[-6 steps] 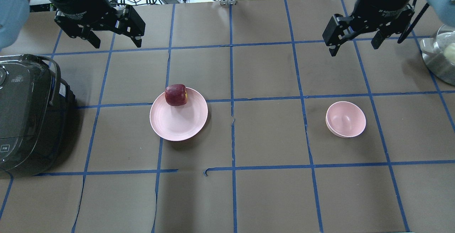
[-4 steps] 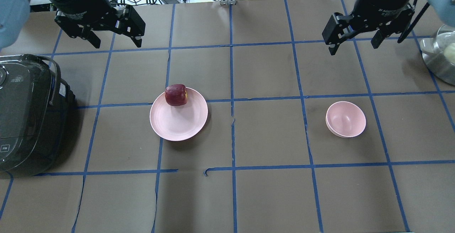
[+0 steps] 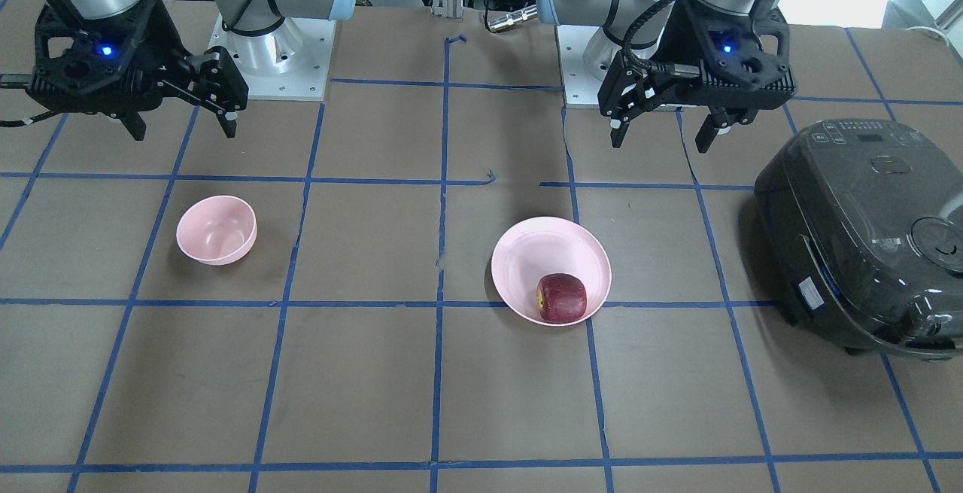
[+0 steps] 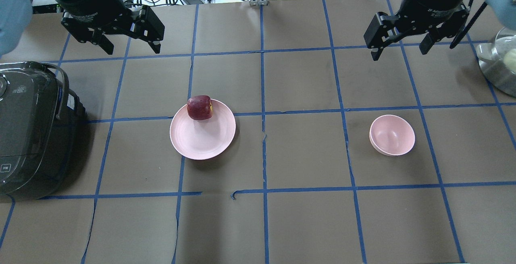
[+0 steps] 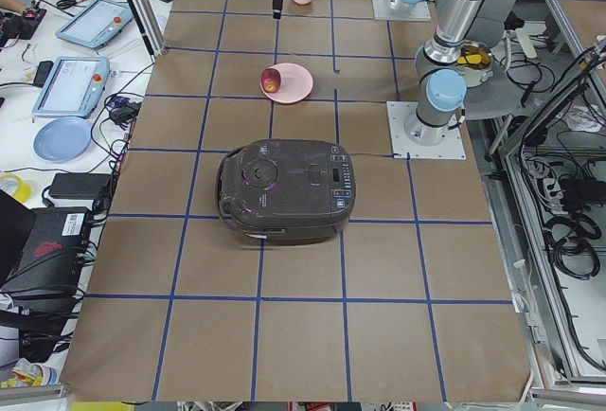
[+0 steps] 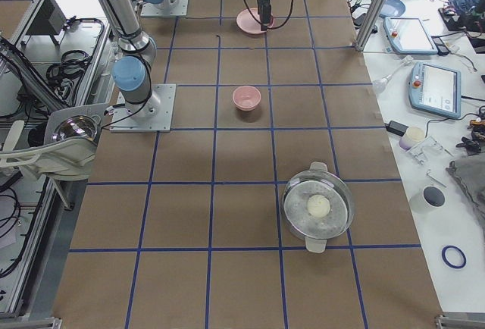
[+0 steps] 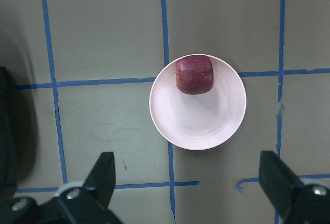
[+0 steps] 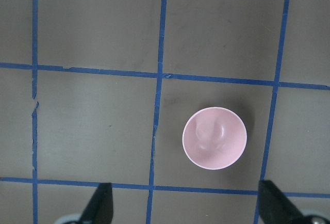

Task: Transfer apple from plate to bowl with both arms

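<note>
The bowl point(image 3: 217, 230) is round and wide, and its open, thin rim stands up. My right gripper will pinch the bowl by its rim point(image 3: 182, 222) next.
The dark red apple point(image 4: 199, 107) sits on the far rim area of the pale pink plate point(image 4: 202, 135), left of the table's middle; both also show in the left wrist view, apple point(image 7: 194, 74) on plate point(image 7: 198, 123). The small pink bowl point(image 4: 392, 135) stands empty on the right and shows in the right wrist view point(image 8: 214, 138). My left gripper point(image 4: 130, 49) hangs open and empty high above the table, beyond the plate. My right gripper point(image 4: 400, 52) hangs open and empty beyond the bowl. In the front view the apple point(image 3: 561, 298) lies on the plate point(image 3: 549, 252), and the bowl point(image 3: 217, 230) is at left.
A dark rice cooker point(image 4: 32, 127) stands at the table's left edge. A steel pot with a glass lid point(image 4: 500, 64) stands at the right edge. Blue tape lines grid the brown table. Cables and devices lie beyond the far edge.
My right gripper has moved slightly to the left and away. The left gripper, apple, plate and bowl have not moved.
</note>
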